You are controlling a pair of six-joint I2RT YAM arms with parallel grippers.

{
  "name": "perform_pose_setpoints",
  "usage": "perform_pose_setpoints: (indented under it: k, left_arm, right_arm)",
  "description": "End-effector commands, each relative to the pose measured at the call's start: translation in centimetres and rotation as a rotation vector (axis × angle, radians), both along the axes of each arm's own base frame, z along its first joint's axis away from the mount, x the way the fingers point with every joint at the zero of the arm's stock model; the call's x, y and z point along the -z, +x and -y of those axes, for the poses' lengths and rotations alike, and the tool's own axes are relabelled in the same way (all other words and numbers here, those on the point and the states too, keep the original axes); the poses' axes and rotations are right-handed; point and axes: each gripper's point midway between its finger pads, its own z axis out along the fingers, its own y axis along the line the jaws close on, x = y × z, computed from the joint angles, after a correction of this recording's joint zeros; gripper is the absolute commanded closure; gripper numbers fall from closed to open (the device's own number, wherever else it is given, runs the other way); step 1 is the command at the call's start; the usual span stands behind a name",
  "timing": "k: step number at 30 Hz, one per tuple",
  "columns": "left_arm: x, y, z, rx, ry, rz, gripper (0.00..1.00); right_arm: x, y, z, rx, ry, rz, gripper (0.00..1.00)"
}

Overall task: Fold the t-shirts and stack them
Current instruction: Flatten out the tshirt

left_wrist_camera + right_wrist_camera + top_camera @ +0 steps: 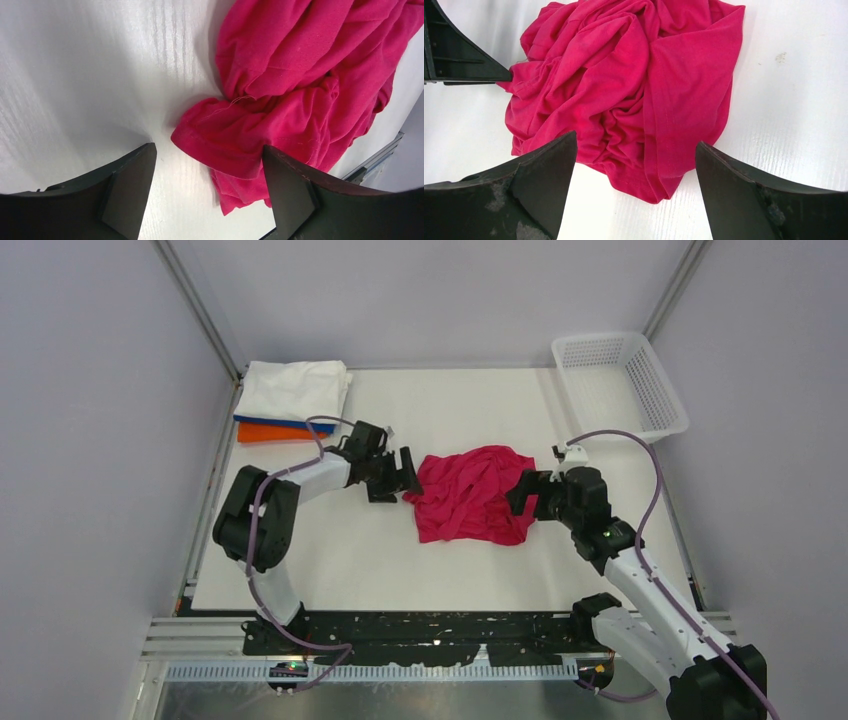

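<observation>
I need to spread the t-shirt for folding, so my right gripper should next grab the t-shirt's near corner (518, 537) (660, 189), opposite the hem fold at my left gripper.
A crumpled magenta-red t-shirt (470, 494) lies in a heap at the table's middle; it also shows in the left wrist view (295, 85) and the right wrist view (634, 85). My left gripper (403, 476) is open at the shirt's left edge, its jaws astride a fold of hem (220, 145). My right gripper (522, 496) is open above the shirt's right edge. A folded stack at the back left has the white t-shirt (295, 388) on top, then blue (268, 423) and orange (272, 433).
A white plastic mesh basket (620, 380) stands at the back right. Grey walls close in the table on three sides. The left gripper's finger (459, 55) shows at the upper left of the right wrist view.
</observation>
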Motion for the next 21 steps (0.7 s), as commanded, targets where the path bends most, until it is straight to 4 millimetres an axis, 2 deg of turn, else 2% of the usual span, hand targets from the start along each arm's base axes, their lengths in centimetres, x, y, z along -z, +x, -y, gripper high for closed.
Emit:
perform_pose_setpoints:
  k: [1, 5, 10, 15, 20, 21]
  left_arm:
    - [-0.5, 0.2, 1.8, 0.013, -0.049, -0.007, 0.23]
    - [0.7, -0.5, 2.7, 0.013, -0.058, -0.041, 0.33]
    - [0.8, -0.1, 3.5, 0.003, -0.078, -0.041, 0.55]
    - [-0.2, 0.4, 2.6, -0.027, -0.018, -0.02, 1.0]
    - [-2.0, 0.0, 1.5, -0.052, -0.002, 0.035, 1.0]
    - [-2.3, -0.2, 1.2, -0.056, 0.003, 0.045, 1.0]
  right_arm:
    - [0.0, 0.2, 0.6, 0.032, -0.018, 0.019, 0.05]
    - [0.3, 0.3, 0.8, 0.037, -0.03, 0.017, 0.04]
    - [0.8, 0.4, 1.0, 0.051, -0.035, 0.011, 0.04]
    - [1.8, 0.5, 2.0, 0.104, -0.067, -0.012, 0.03]
    - [3.1, 0.3, 2.0, 0.119, -0.065, -0.072, 0.0]
    - [3.6, 0.1, 1.7, 0.108, -0.057, -0.101, 0.03]
